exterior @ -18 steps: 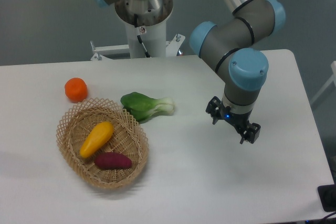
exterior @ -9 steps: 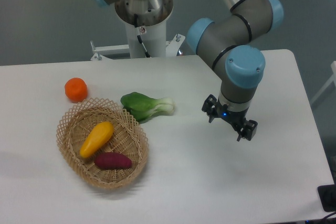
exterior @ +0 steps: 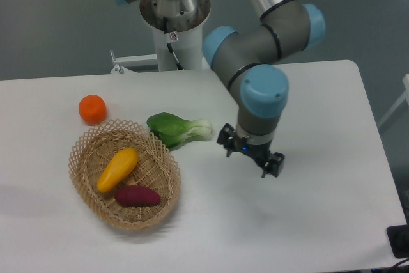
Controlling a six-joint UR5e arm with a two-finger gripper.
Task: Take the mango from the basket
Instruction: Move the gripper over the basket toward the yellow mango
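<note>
Next, my gripper grabs the mango by its orange end (exterior: pixel 127 158) to lift the mango out of the wicker basket.
The yellow mango (exterior: pixel 117 169) lies slanted inside the tan wicker basket (exterior: pixel 85 148) at the left of the table, orange end up and to the right. A dark purple sweet potato (exterior: pixel 137 196) rests just below it in the same basket. My gripper (exterior: pixel 250 156) hangs over the bare tabletop well to the right of the basket, fingers spread open and holding nothing.
A round orange fruit (exterior: pixel 92 109) sits on the table just beyond the basket's far rim. A green bok choy (exterior: pixel 177 128) lies between basket and gripper. The robot's base column (exterior: pixel 174 23) stands behind the table's far edge.
The arm has swung left, carrying the open gripper from the table's right side toward the middle, closer to the bok choy and basket. The fruits have not moved.
</note>
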